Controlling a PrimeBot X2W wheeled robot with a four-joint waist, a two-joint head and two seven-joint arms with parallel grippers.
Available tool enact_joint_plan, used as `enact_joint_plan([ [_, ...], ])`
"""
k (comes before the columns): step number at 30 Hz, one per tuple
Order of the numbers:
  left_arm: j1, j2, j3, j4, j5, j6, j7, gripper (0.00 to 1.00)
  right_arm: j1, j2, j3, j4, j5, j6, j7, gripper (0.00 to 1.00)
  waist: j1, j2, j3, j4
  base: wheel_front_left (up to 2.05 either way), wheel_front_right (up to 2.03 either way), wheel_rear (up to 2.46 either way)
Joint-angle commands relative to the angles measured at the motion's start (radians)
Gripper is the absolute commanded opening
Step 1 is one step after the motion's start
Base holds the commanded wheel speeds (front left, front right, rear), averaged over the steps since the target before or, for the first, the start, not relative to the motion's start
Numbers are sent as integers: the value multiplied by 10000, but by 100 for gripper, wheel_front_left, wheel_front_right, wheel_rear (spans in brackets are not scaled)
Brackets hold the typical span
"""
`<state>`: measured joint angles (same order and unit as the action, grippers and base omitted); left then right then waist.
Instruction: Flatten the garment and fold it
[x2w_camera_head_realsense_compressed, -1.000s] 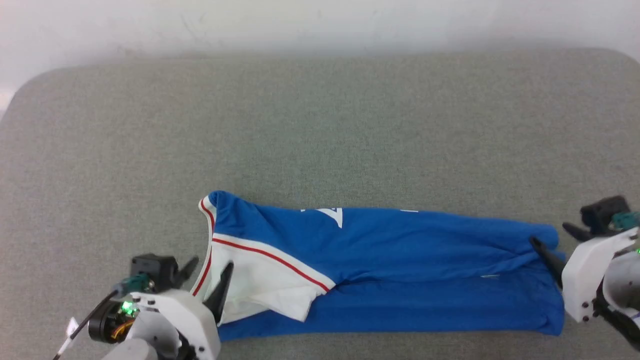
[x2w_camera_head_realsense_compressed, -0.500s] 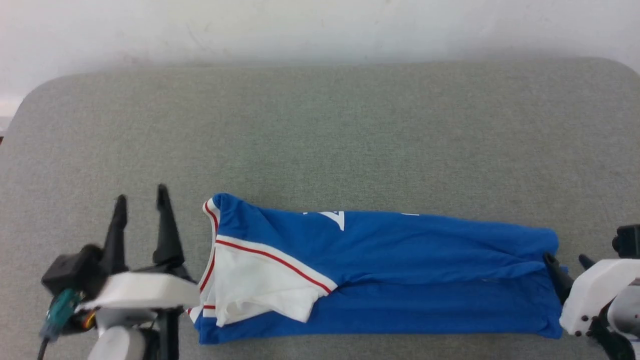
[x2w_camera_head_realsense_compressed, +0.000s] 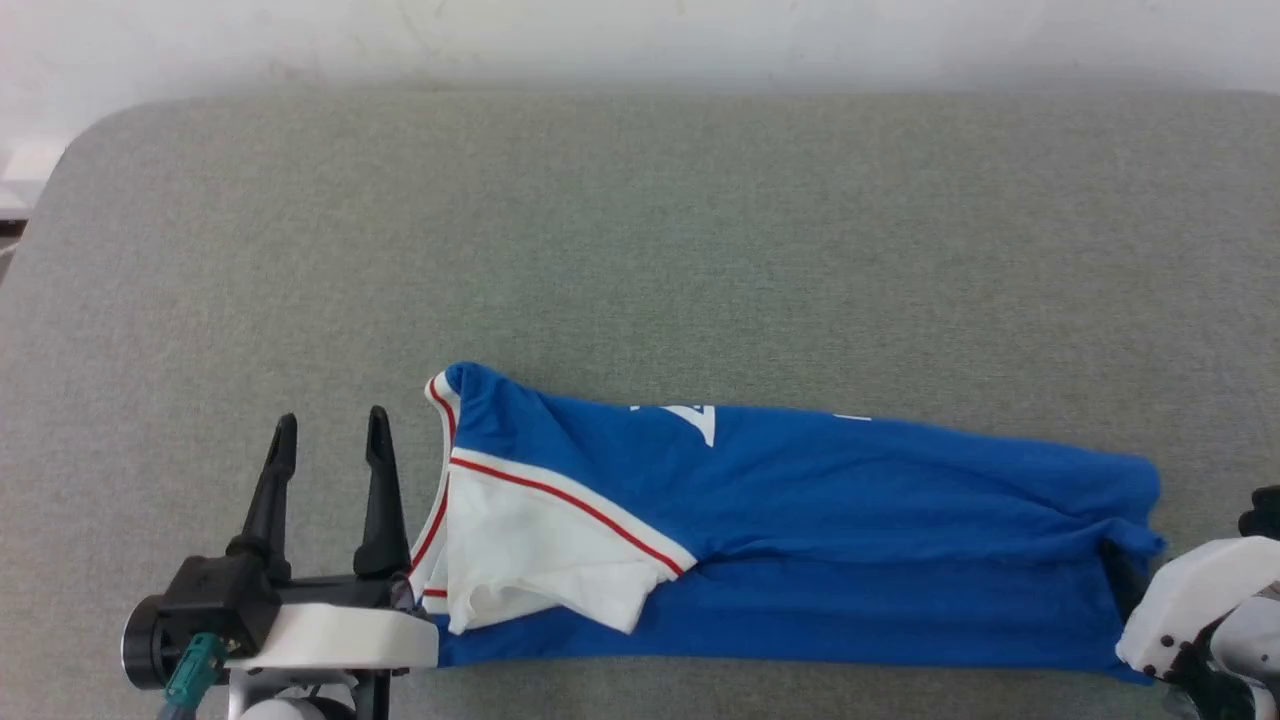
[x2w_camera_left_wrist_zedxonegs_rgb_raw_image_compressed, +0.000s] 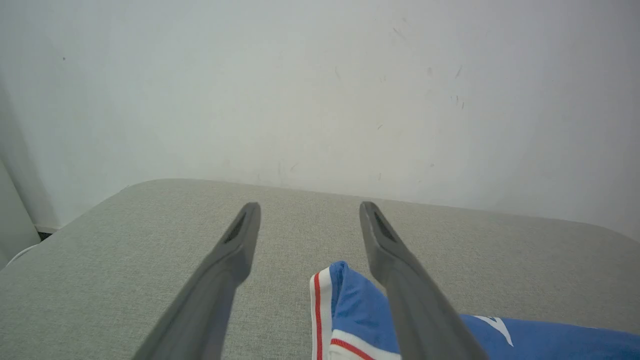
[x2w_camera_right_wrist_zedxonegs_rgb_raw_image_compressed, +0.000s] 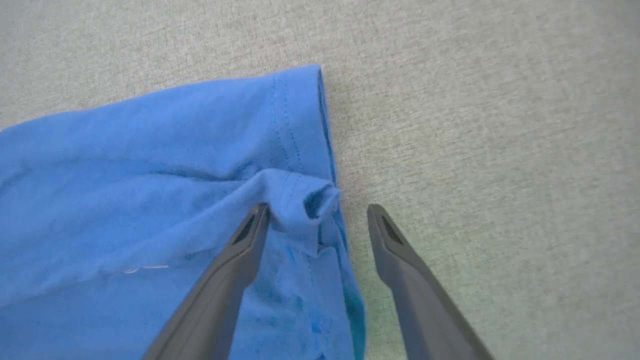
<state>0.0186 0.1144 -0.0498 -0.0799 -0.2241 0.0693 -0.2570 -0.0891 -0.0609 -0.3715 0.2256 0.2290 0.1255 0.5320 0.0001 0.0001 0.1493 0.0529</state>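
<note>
A bunched fold (x2w_camera_head_realsense_compressed: 1122, 536) (x2w_camera_right_wrist_zedxonegs_rgb_raw_image_compressed: 304, 201) stands up at the garment's hem and the rest of the garment lies flat, so my right gripper should grab that fold next.
The garment (x2w_camera_head_realsense_compressed: 800, 500) lies folded lengthwise into a long blue strip across the near part of the grey padded table (x2w_camera_head_realsense_compressed: 640, 250). Its red-trimmed collar and white sleeve (x2w_camera_head_realsense_compressed: 520, 560) are at the left and its hem at the right. My left gripper (x2w_camera_head_realsense_compressed: 330, 428) stands open just left of the collar, fingers pointing away from me and nothing between them. In the left wrist view, the left gripper (x2w_camera_left_wrist_zedxonegs_rgb_raw_image_compressed: 310, 207) has the collar end of the garment (x2w_camera_left_wrist_zedxonegs_rgb_raw_image_compressed: 355, 310) beside its right finger. My right gripper (x2w_camera_right_wrist_zedxonegs_rgb_raw_image_compressed: 317, 210) is open, its fingers straddling a bunched fold at the hem of the garment (x2w_camera_right_wrist_zedxonegs_rgb_raw_image_compressed: 150, 175).
A white wall (x2w_camera_head_realsense_compressed: 640, 40) runs behind the table's rounded far edge. Bare grey fabric stretches beyond the garment and to both sides. The right arm's white wrist housing (x2w_camera_head_realsense_compressed: 1190, 610) sits at the lower right by the hem.
My left gripper has drawn back off the collar and sleeve and swung left, and now points straight away beside the collar. The right gripper stays at the hem. The head camera shifted slightly.
</note>
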Motion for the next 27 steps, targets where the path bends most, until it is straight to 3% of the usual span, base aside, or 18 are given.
enact_joint_plan([
  [1, 13, -65, 96, 5, 96, -90, -46, 100, -153, 44, -19, 97, 25, 52, -63, 100, -1, -1, 135, 118, 0, 0, 0],
  [6, -120, -284, 487, 31, 342, -459, -46, 100, -321, 88, 103, 929, 149, 52, -84, 100, -1, -1, 372, 248, 0, 0, 0],
  [11, -186, -443, 727, 134, 524, -697, -47, 100, -209, 98, 874, 1515, 419, 52, -47, 100, -1, -1, 522, 308, 0, 0, 0],
  [12, -194, -468, 758, 160, 551, -743, -47, 100, -174, 99, 1038, 1594, 484, 52, -56, 66, -1, -1, 536, 311, 0, 0, 0],
  [13, -202, -491, 780, 189, 575, -783, -47, 100, -148, 99, 1156, 1661, 560, 52, -95, 16, -1, -1, 539, 314, 0, 0, 0],
  [14, -209, -512, 794, 222, 595, -820, -47, 100, -124, 100, 1240, 1737, 629, 52, -134, 0, -1, -1, 527, 317, 0, 0, 0],
  [20, -139, -596, 851, 462, 643, -966, -47, 100, -90, -191, 1344, 1809, 678, 52, -781, 0, -1, -1, 204, 242, 0, 0, 0],
  [27, -12, -629, 929, 586, 622, -1072, -47, 100, -287, -845, 614, 1573, 461, 52, -1254, 0, -1, -1, -101, 127, 0, 0, 0],
])
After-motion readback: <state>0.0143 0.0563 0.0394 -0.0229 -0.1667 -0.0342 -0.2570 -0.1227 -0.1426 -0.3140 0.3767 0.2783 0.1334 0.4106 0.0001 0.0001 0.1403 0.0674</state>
